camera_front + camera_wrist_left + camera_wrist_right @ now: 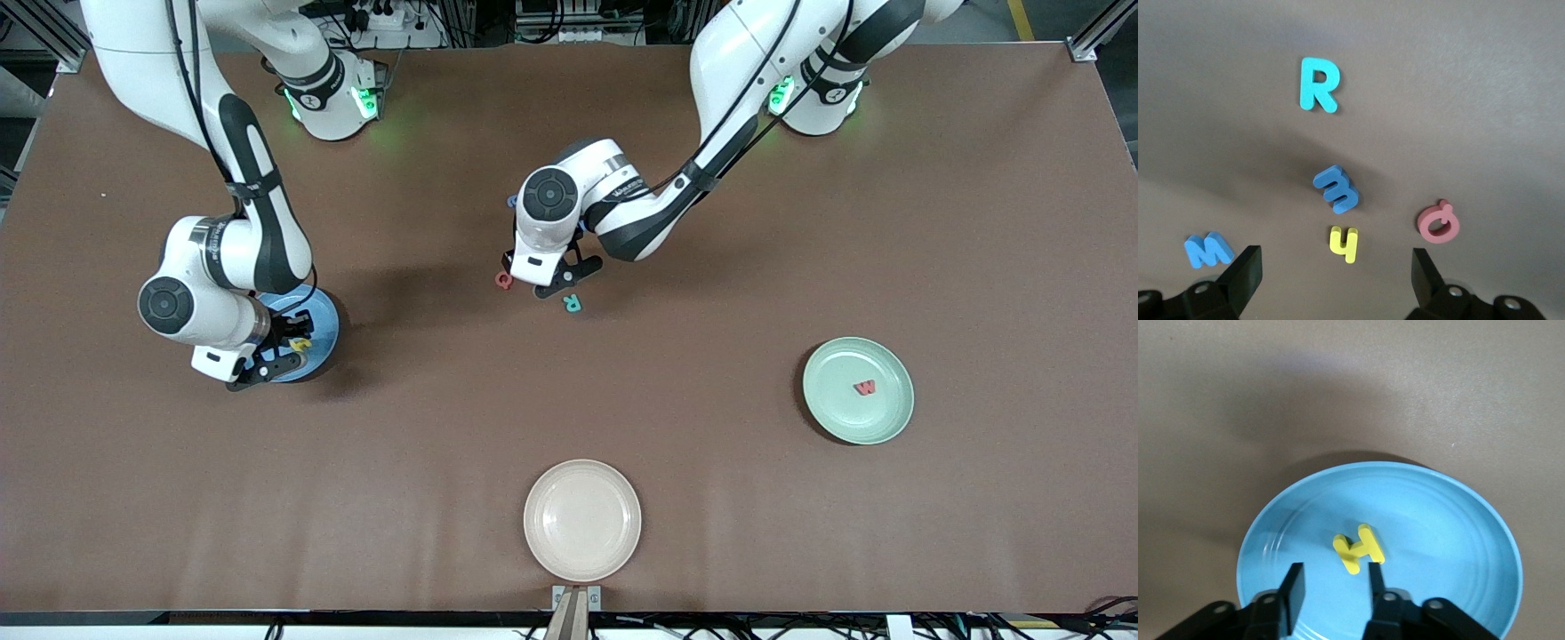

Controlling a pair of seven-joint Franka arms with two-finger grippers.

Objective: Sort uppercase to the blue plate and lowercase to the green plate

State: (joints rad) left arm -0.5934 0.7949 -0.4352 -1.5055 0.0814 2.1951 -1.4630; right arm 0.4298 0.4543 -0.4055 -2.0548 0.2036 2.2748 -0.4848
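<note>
I will next grab the yellow h with my left gripper across its stem and arched leg (1343, 245), since lowercase letters go onto the green plate.
My right gripper (1333, 590) hangs low over the blue plate (1451, 540), jaws open. The yellow H (1359, 549) lies in the plate by one fingertip, free of the grip. My left gripper (1337, 280) stands open over a cluster of letters at mid-table. Straight below it lies the yellow h (1344, 244). Around that are the blue E shape (1336, 189), teal R (1318, 85), red Q (1439, 222) and blue M (1207, 250). The green plate (836, 409), toward the left arm's end, holds the red w (864, 387).
A cream plate (582, 520) sits near the table's front edge, nearer to the camera than the letter cluster. The left arm's wrist covers most of the cluster in the front view; only the red Q (504, 280), teal R (572, 303) and parts of the two blue letters show there.
</note>
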